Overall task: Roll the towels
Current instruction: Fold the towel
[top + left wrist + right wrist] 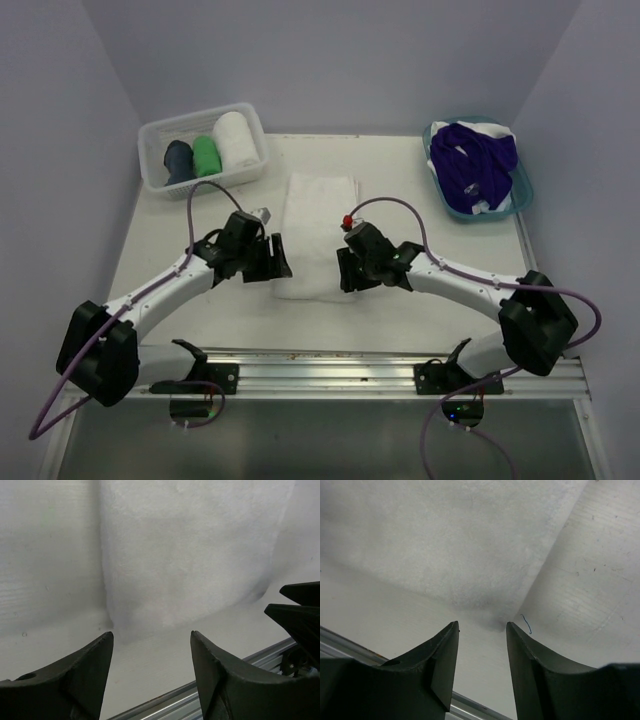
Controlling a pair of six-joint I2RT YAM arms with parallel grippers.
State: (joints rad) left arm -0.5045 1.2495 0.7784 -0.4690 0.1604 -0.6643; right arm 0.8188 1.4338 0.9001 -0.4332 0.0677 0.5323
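My left gripper is to grab the white towel's near corner [280, 293] [125, 635] next, matching my right gripper's corner, to roll the towel's near edge inward.
A white towel [315, 235] lies flat in the middle of the table, folded into a long strip. My left gripper [276, 262] is open just above the towel's near left corner [120, 630]. My right gripper [347, 275] is open just above its near right corner [495, 622]. Neither holds anything. The towel fills the upper part of the left wrist view [190, 555] and of the right wrist view [445, 540]. The tips of the right fingers [300, 615] show at the right edge of the left wrist view.
A white basket [203, 147] at the back left holds three rolled towels, dark blue, green and white. A teal basket [478, 170] at the back right holds loose purple and white towels. An aluminium rail [380, 370] runs along the table's near edge.
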